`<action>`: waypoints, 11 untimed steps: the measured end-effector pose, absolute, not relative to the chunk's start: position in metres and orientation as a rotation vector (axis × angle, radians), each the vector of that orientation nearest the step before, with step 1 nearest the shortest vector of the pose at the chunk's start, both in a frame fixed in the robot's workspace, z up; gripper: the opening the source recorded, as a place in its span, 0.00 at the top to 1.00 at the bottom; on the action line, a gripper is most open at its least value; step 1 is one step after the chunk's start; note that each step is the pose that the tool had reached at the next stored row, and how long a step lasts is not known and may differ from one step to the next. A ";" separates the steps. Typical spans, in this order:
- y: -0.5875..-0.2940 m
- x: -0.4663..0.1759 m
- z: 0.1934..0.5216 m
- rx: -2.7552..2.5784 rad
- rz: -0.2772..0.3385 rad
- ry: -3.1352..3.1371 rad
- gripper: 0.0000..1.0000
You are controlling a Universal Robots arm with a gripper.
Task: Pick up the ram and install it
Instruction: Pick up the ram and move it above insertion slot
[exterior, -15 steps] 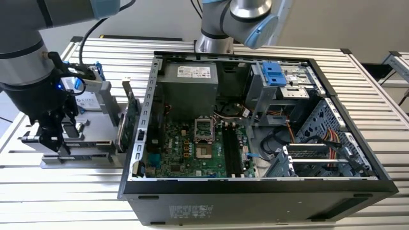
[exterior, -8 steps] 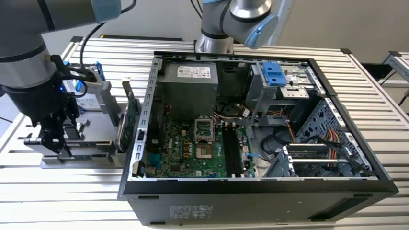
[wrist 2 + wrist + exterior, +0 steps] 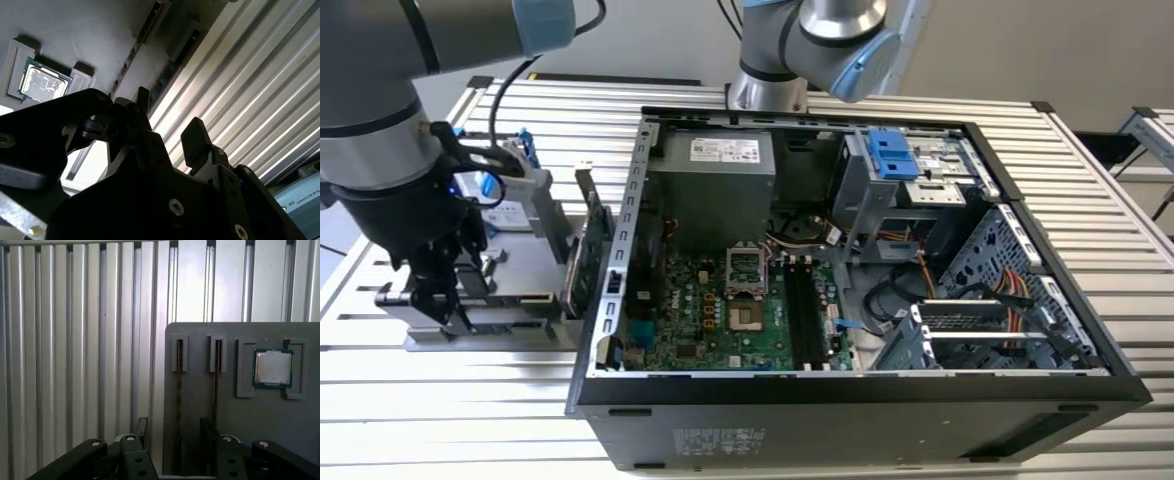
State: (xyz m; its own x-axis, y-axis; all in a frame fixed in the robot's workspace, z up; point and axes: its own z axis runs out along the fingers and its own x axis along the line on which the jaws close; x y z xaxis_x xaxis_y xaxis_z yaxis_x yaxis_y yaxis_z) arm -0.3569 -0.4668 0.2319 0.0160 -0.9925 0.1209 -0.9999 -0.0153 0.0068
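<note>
Next, my gripper grabs the nearer ram stick by its flat sides between the holder's slotted posts, as those posts enclose the ram stick's ends.
Two ram sticks stand on edge in slots of a grey holder plate (image 3: 240, 440). In the first wrist view, one ram (image 3: 179, 390) runs down between my fingers and the other ram (image 3: 217, 385) lies just beside it. My gripper (image 3: 174, 432) is open, its fingertips (image 3: 141, 427) straddling the nearer stick without touching it. The second wrist view shows the gripper (image 3: 170, 125) open over the ram's chip edge (image 3: 162, 82). In the exterior view the gripper (image 3: 440, 295) hangs low over the holder at the exterior view's left, beside the open computer case (image 3: 854, 390).
A processor chip (image 3: 272, 367) sits in a recess of the same plate. A green expansion card (image 3: 594, 250) stands between the holder and the case wall. Behind it is a hard drive in a blue frame (image 3: 507, 190). The motherboard's memory slots (image 3: 807, 315) lie inside the case. A second arm (image 3: 827, 40) stands behind it.
</note>
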 end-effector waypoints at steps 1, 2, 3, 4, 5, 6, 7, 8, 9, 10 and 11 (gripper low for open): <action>-0.467 -0.357 0.231 2.173 0.126 -2.138 0.00; -0.467 -0.357 0.230 2.173 0.126 -2.138 0.00; -0.467 -0.357 0.230 2.173 0.127 -2.137 0.00; -0.466 -0.357 0.229 2.172 0.127 -2.137 0.00; -0.466 -0.357 0.228 2.172 0.128 -2.137 0.00; -0.466 -0.357 0.227 2.172 0.128 -2.137 0.00; -0.466 -0.357 0.227 2.172 0.128 -2.137 0.00; -0.466 -0.357 0.226 2.172 0.129 -2.137 0.00; -0.466 -0.357 0.225 2.172 0.129 -2.137 0.00; -0.465 -0.357 0.224 2.172 0.129 -2.137 0.00; -0.465 -0.357 0.223 2.172 0.129 -2.137 0.00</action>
